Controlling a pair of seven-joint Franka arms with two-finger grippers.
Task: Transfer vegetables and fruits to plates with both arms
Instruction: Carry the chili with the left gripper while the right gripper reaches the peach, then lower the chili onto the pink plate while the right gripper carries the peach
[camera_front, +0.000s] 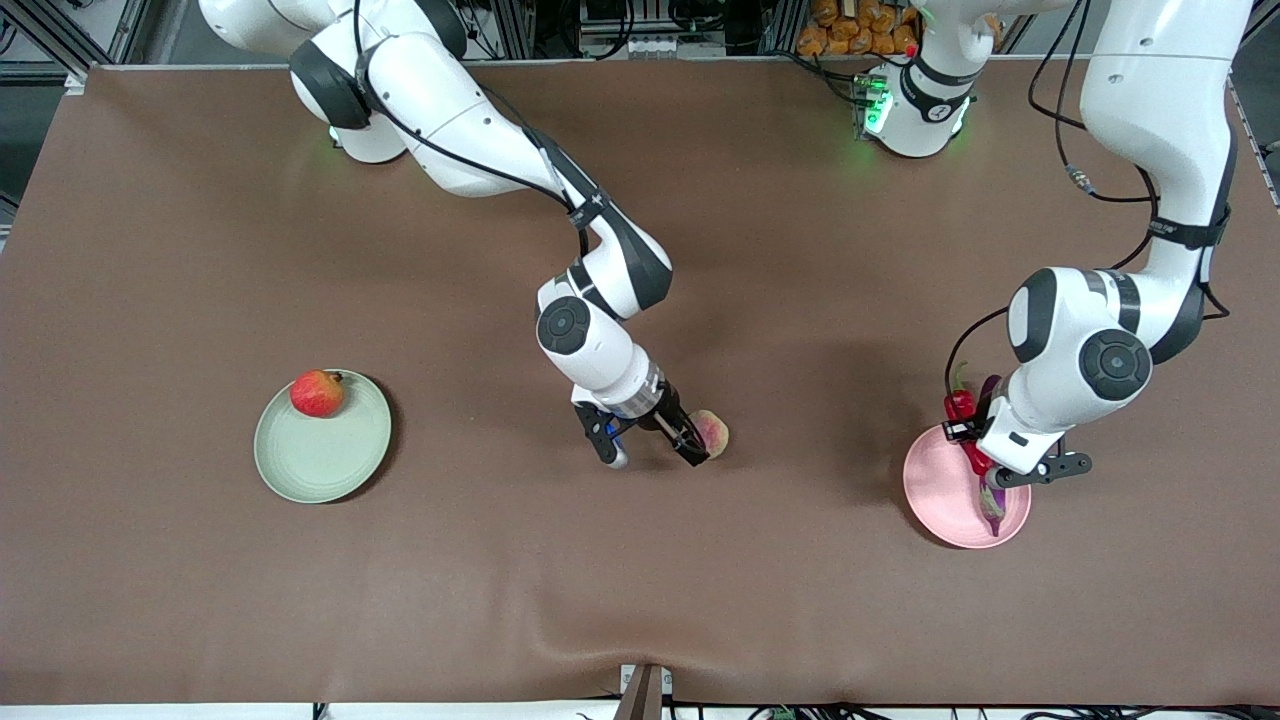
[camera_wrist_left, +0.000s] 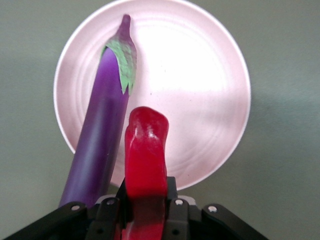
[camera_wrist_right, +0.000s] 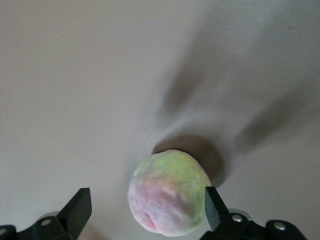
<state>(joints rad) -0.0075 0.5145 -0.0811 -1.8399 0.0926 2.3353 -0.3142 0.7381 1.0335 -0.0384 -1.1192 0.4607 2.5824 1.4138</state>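
My right gripper is going to pick up the peach (camera_front: 712, 432) by its rounded sides next, to take the peach to the pale green plate (camera_front: 322, 445).
My right gripper (camera_front: 652, 446) is open, low at the table's middle, around the pinkish-tan peach (camera_front: 712, 432). In the right wrist view the peach (camera_wrist_right: 169, 192) sits between the spread fingers (camera_wrist_right: 80, 206), close to one of them. My left gripper (camera_front: 972, 440) is shut on the red chili pepper (camera_front: 961, 404) and holds it over the pink plate (camera_front: 940, 490). In the left wrist view the chili (camera_wrist_left: 146, 155) hangs above the plate (camera_wrist_left: 200, 85), beside the purple eggplant (camera_wrist_left: 102, 135), which lies on the plate with one end over the rim. The red pomegranate (camera_front: 317, 393) rests on the pale green plate (camera_front: 322, 445).
The brown table top (camera_front: 640, 600) lies open between the two plates and toward the front camera. The arms' bases (camera_front: 915, 110) stand along the edge farthest from the front camera.
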